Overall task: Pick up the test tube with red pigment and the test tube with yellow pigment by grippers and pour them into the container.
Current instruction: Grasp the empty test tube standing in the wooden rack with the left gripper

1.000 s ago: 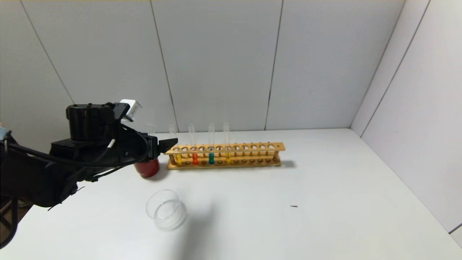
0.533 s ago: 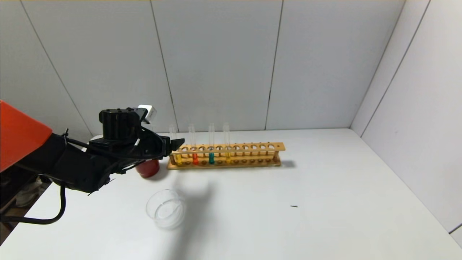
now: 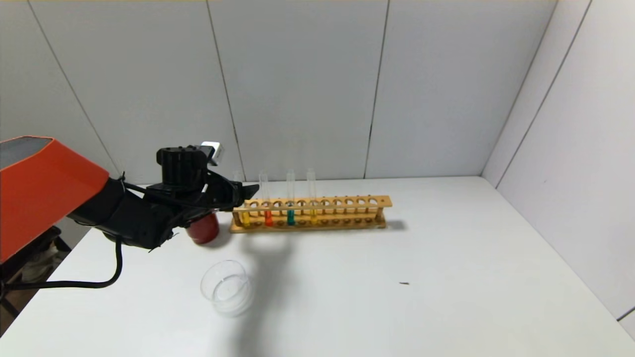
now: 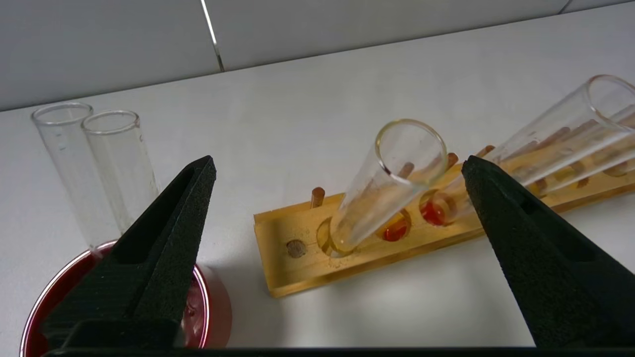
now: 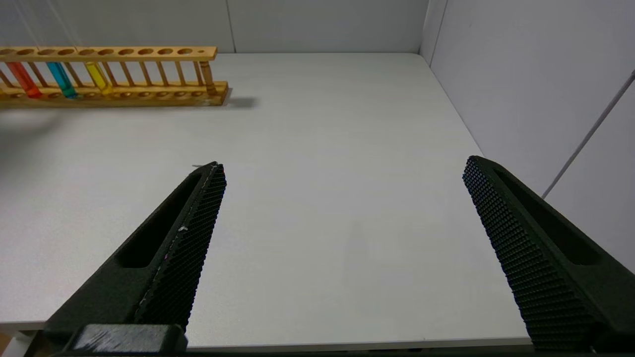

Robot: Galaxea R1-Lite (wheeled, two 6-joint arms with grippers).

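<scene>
I should grab the yellow tube by its upper end with my left gripper next, just under the tube's rim (image 3: 238,178) (image 4: 400,169), because the wooden rack is around the lower half of the tube.
The test tube with red pigment (image 3: 268,210) stands in the wooden rack (image 3: 347,214), second from the left. Test tubes with yellow pigment stand at the rack's left end (image 3: 244,213) and fourth along (image 3: 313,210). My left gripper (image 3: 244,191) is open at the rack's left end. In the left wrist view its open jaws (image 4: 337,171) stand on either side of the top of the left yellow tube (image 4: 392,183) without touching it; the red tube (image 4: 545,141) is beside one finger. The clear glass container (image 3: 228,288) sits on the table in front. My right gripper (image 5: 342,168) is open and empty.
A teal-liquid tube (image 3: 290,210) stands between the red tube and the far yellow one. A dark red cup (image 3: 202,230) holding two empty tubes (image 4: 119,163) sits just left of the rack, under my left arm. Walls close the back and right.
My left arm has reached forward and to the right, bringing its open gripper from over the red cup to the rack's left end. The tubes, cup and dish have not moved.
</scene>
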